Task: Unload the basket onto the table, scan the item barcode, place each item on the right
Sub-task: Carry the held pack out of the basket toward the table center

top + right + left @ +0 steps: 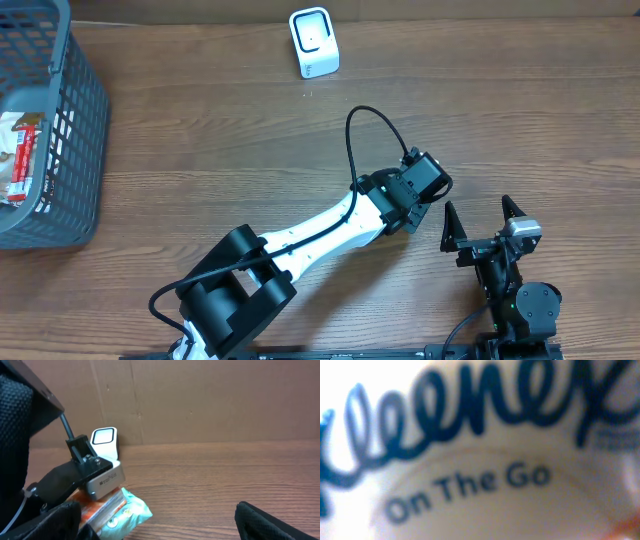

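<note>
My left gripper opens now, since the Kleenex pack (120, 510) sits low over the green pack and would come to rest.
The item is a pack of Kleenex On The Go tissues (485, 460), and it fills the left wrist view, blurred and very close. In the right wrist view the same pack (120, 510), orange and white, sits low over the table under the left wrist camera housing (100, 480), with a teal pack of wipes beneath it. My left gripper (418, 188) is at centre right in the overhead view, shut on the pack, which the arm hides from above. No barcode shows. The white scanner (314, 42) stands at the far edge of the table, well away. My right gripper (478, 215) stands open just right of the left one, holding nothing.
A grey plastic basket (70, 150) sits at the left edge with packaged goods (20, 155) inside. A black cable (360, 130) loops off the left wrist. In the right wrist view the scanner (106, 442) stands before a brown cardboard wall (210, 400).
</note>
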{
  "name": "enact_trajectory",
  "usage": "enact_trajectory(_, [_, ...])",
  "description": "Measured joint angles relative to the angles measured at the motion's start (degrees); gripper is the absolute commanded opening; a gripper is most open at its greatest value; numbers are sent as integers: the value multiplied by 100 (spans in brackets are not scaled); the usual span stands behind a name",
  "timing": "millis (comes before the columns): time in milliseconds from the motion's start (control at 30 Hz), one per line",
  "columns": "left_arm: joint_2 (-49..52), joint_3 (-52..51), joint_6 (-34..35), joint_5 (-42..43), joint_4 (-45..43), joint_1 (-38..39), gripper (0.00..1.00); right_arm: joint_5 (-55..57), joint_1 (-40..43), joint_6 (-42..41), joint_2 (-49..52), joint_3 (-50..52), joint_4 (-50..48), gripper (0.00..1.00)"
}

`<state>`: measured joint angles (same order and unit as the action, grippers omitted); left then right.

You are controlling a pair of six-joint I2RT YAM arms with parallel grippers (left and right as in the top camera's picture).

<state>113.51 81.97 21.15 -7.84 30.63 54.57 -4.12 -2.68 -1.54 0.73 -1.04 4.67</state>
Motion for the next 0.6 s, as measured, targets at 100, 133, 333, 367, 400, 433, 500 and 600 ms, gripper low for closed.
enact_trajectory(100, [0, 0, -2, 28, -9, 0, 64, 4, 0, 2, 0, 0, 0, 100])
enact_trajectory(133, [0, 0, 9, 33, -7, 0, 67, 0, 0, 0, 0, 0, 0, 100])
enact_trajectory(333, [0, 2, 94, 35, -24, 0, 85, 2, 0, 0, 0, 0, 0, 100])
enact_trajectory(367, [0, 2, 94, 33, -28, 0, 87, 2, 0, 0, 0, 0, 0, 100])
enact_trajectory(400, [0, 2, 96, 35, -31, 0, 89, 2, 0, 2, 0, 0, -2, 100])
enact_trajectory(433, [0, 2, 98, 39, -28, 0, 91, 2, 0, 0, 0, 0, -2, 100])
enact_trajectory(500, [0, 2, 92, 72, -28, 0, 99, 2, 0, 0, 0, 0, 0, 100])
enact_trajectory(600, [-2, 2, 44, 96, -28, 0, 100, 2, 0, 0, 0, 0, -2, 100])
